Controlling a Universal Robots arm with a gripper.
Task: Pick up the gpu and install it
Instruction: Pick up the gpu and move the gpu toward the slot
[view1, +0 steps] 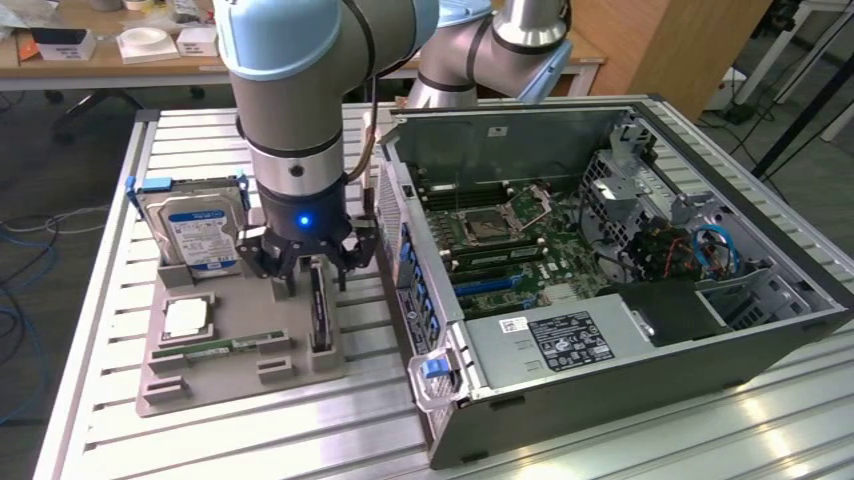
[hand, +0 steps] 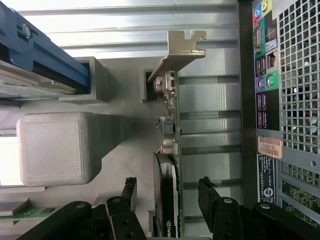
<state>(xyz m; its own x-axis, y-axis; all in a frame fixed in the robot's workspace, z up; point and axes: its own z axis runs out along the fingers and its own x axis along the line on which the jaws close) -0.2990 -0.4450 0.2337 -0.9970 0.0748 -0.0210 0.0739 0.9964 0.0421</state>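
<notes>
My open fingers around the GPU's black cooler (view1: 319, 306) should close, catching the GPU.
The gpu (view1: 320, 318) stands on its edge in a slot of the grey holder tray (view1: 227, 385), beside the open computer case (view1: 601, 270). In the wrist view the gpu (hand: 170, 145) is a thin dark board with a black cooler, and its silver bracket (hand: 185, 47) is at the far end. My gripper (view1: 310, 268) hangs straight over the card. It is open (hand: 167, 195), with one black finger (hand: 129, 192) on each side of the card and a gap to the card on both sides.
On the same tray stand a silver hard drive (view1: 200, 235) in a blue carrier, a square processor (view1: 187, 318) and a green memory stick (view1: 220, 347). The case's rear panel (hand: 280, 100) rises close beside the card. The motherboard (view1: 501, 245) lies exposed inside the case.
</notes>
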